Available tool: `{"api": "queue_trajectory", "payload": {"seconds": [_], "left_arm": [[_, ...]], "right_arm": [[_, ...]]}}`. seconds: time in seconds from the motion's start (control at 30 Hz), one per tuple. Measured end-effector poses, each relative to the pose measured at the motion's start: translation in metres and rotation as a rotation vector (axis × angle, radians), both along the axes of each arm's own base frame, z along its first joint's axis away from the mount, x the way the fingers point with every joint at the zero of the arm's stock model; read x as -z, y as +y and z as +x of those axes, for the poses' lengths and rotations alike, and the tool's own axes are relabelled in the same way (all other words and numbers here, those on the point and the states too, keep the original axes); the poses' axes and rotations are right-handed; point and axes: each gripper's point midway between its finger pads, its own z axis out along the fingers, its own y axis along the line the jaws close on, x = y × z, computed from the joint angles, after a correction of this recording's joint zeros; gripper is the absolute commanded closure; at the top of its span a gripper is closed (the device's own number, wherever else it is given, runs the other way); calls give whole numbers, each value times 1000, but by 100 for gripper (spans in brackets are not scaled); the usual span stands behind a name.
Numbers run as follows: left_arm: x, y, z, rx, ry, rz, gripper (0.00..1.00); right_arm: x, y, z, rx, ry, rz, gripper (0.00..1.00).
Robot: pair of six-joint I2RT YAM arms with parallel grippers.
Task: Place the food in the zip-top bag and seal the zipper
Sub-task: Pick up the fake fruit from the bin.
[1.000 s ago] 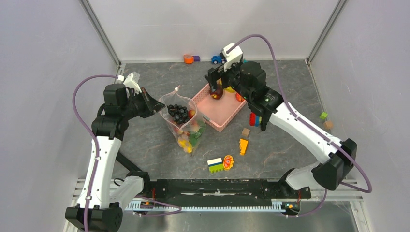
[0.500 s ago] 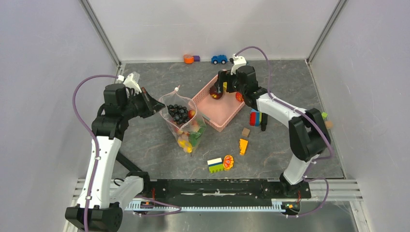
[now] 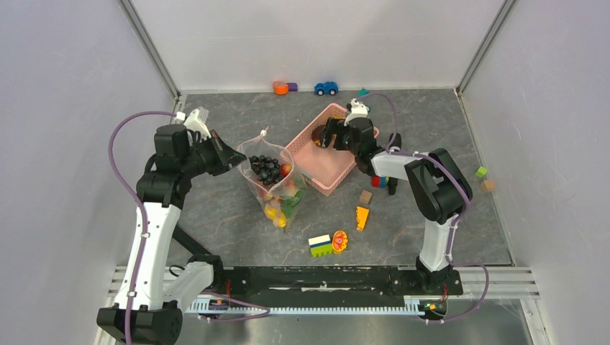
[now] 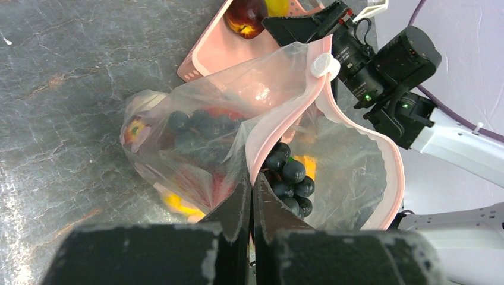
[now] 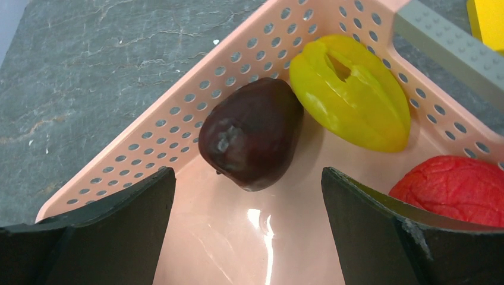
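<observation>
The apple (image 3: pixel 319 136) (image 5: pixel 252 133) is mostly beyond my right gripper's open fingers, so they would miss it if they closed now. My right gripper should first move about 3 cm down and about 3 cm outward toward the apple, then close on it.
The clear zip-top bag (image 3: pixel 275 188) lies left of the pink basket (image 3: pixel 325 172) and holds dark berries (image 4: pixel 290 179) and other food. My left gripper (image 4: pixel 251 191) is shut on the bag's near mouth edge and holds the mouth agape. The pink zipper (image 4: pixel 397 172) curves round the opening. My right gripper (image 5: pixel 249 199) is open and low inside the basket's far corner. A dark red apple (image 5: pixel 252 133) lies just ahead of it, between the jaws' line. A yellow star fruit (image 5: pixel 350 95) and a red ball-like fruit (image 5: pixel 457 187) lie to the apple's right.
The perforated basket wall (image 5: pixel 148 139) closes in round the right gripper. Loose toys lie on the table: an orange wedge (image 3: pixel 362 217), a green-and-yellow block (image 3: pixel 320 246), a brown cube (image 3: pixel 365 196), a coloured block stack (image 3: pixel 379 177) and a blue car (image 3: pixel 326 88).
The right arm has folded in and dropped its gripper lower into the basket's far corner, close to the apple. The left arm and the bag have not moved.
</observation>
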Motion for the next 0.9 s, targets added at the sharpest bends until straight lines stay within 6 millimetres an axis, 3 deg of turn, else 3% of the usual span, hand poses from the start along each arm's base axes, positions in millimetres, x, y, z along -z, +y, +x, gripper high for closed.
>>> {"api": "queue_trajectory", "payload": {"seconds": [0.2, 0.67, 0.9], "left_arm": [[1, -1, 0, 7, 4, -4, 98], [2, -2, 1, 8, 9, -5, 98], [2, -2, 1, 9, 11, -5, 98]], "right_arm": [[2, 5, 8, 30, -17, 75, 2], [34, 10, 12, 52, 41, 107, 4], [27, 20, 30, 48, 13, 129, 13]]}}
